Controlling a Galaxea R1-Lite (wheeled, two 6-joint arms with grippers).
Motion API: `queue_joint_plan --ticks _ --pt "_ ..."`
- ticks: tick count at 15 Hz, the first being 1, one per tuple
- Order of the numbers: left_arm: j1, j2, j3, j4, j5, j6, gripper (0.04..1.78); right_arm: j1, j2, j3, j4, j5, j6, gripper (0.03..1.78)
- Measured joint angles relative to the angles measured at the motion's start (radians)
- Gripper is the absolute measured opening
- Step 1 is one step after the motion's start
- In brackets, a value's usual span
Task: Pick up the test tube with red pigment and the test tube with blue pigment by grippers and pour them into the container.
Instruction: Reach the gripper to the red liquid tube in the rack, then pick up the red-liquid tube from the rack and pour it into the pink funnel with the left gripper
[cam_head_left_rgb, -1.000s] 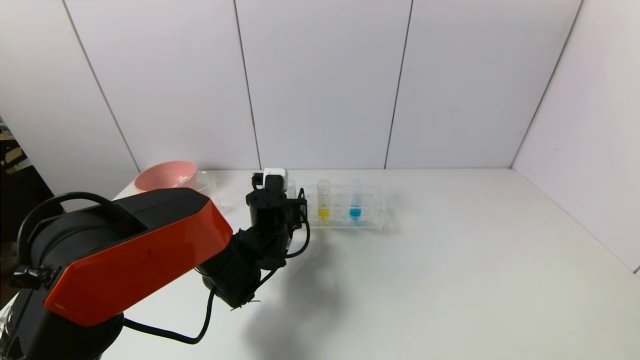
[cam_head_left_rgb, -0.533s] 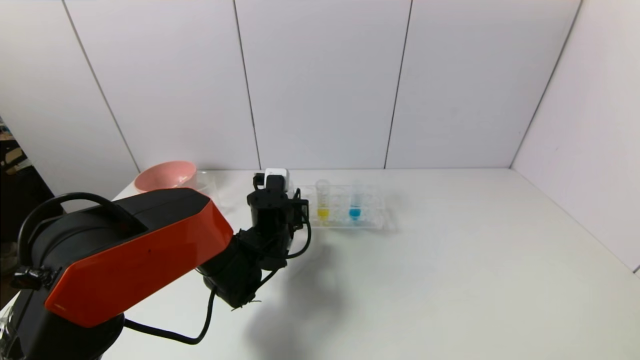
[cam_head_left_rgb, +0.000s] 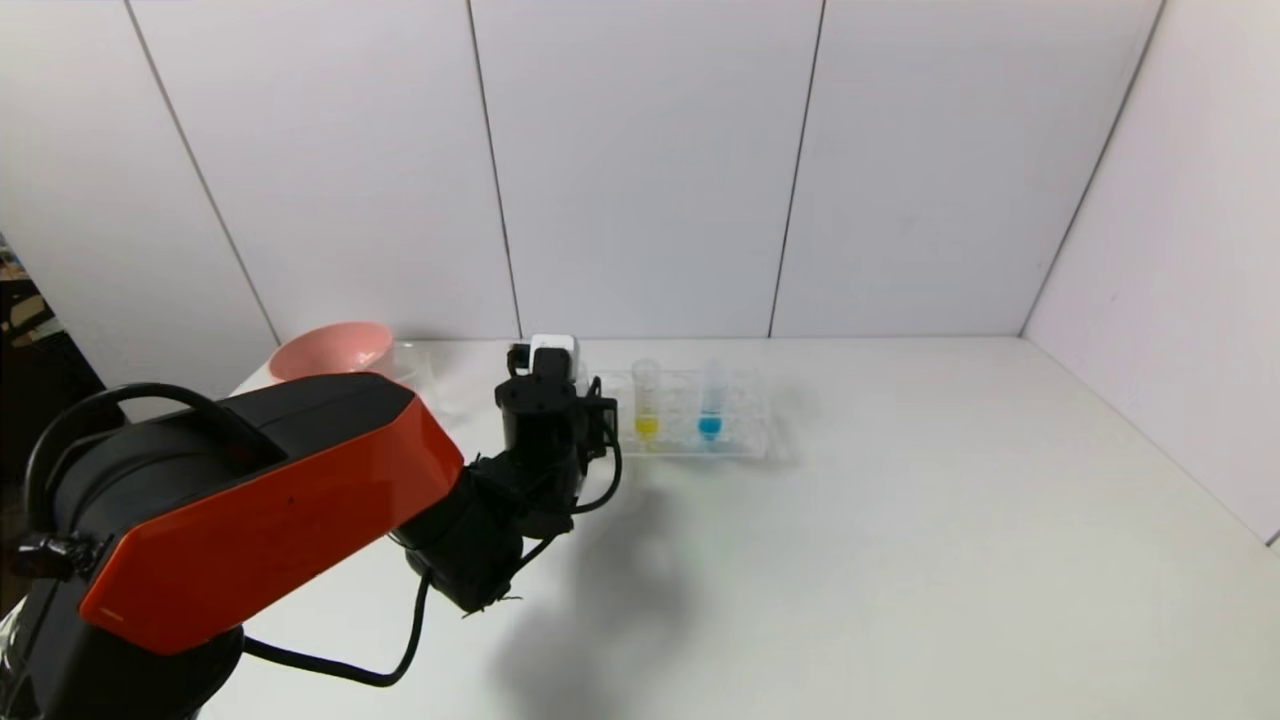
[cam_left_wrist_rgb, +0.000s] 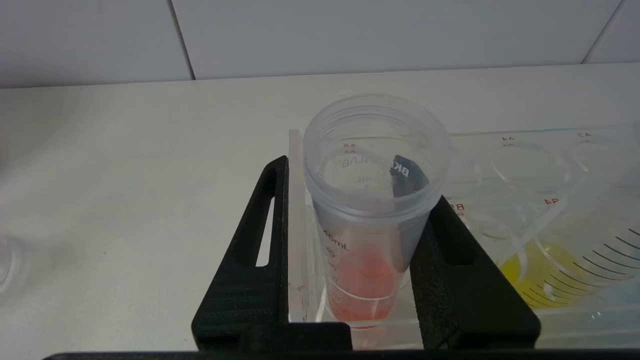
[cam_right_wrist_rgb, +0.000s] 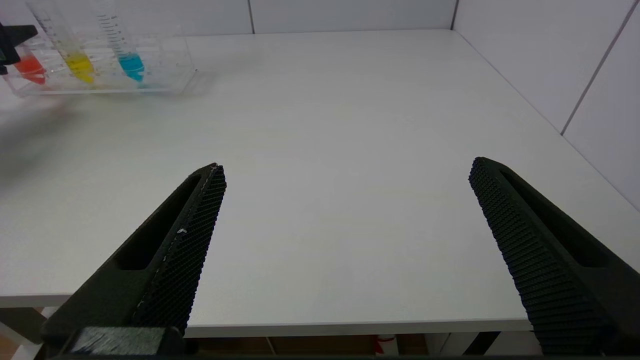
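Observation:
My left gripper grabs the test tube by its upper body next, just below the test tube's open rim (cam_left_wrist_rgb: 373, 227), since the clear rack surrounds its lower end.
The test tube with red pigment (cam_left_wrist_rgb: 367, 240) stands in the end hole of a clear rack (cam_left_wrist_rgb: 520, 165); in the head view my left arm hides it. My left gripper (cam_left_wrist_rgb: 345, 170) is closed on this tube and the rack's end wall, with both between its fingers. The test tube with blue pigment (cam_head_left_rgb: 710, 405) stands upright in the rack. The clear beaker (cam_head_left_rgb: 415, 375) stands left of the gripper, by the pink bowl. My right gripper (cam_right_wrist_rgb: 347, 165) is open and empty over the table's near edge.
A pink bowl (cam_head_left_rgb: 330, 352) sits at the back left corner. A tube with yellow liquid (cam_head_left_rgb: 646, 400) stands in the rack between the red and blue tubes. White walls close the table at the back and right.
My left gripper has closed further around the red tube, and the rack has stayed in place. The right arm has not moved.

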Motion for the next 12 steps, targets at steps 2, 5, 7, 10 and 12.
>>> queue_joint_plan --ticks 2,5,7,10,12 --pt "0.003 -0.027 -0.013 0.068 -0.003 0.001 0.67 0.000 0.000 0.000 0.000 0.000 0.000 1.77" --pt "0.016 -0.085 -0.059 0.211 -0.011 0.000 0.60 0.000 0.000 0.000 0.000 0.000 0.000 1.77" --pt "0.024 -0.130 -0.087 0.304 -0.024 -0.003 0.55 -0.001 0.000 0.000 -0.001 0.000 0.000 1.77" --pt "0.032 -0.179 -0.130 0.369 -0.023 -0.002 0.55 0.000 0.000 0.000 0.000 0.000 0.000 1.77" --pt "0.032 -0.205 -0.144 0.406 -0.022 -0.001 0.51 0.000 0.000 0.000 0.000 0.000 0.000 1.77"
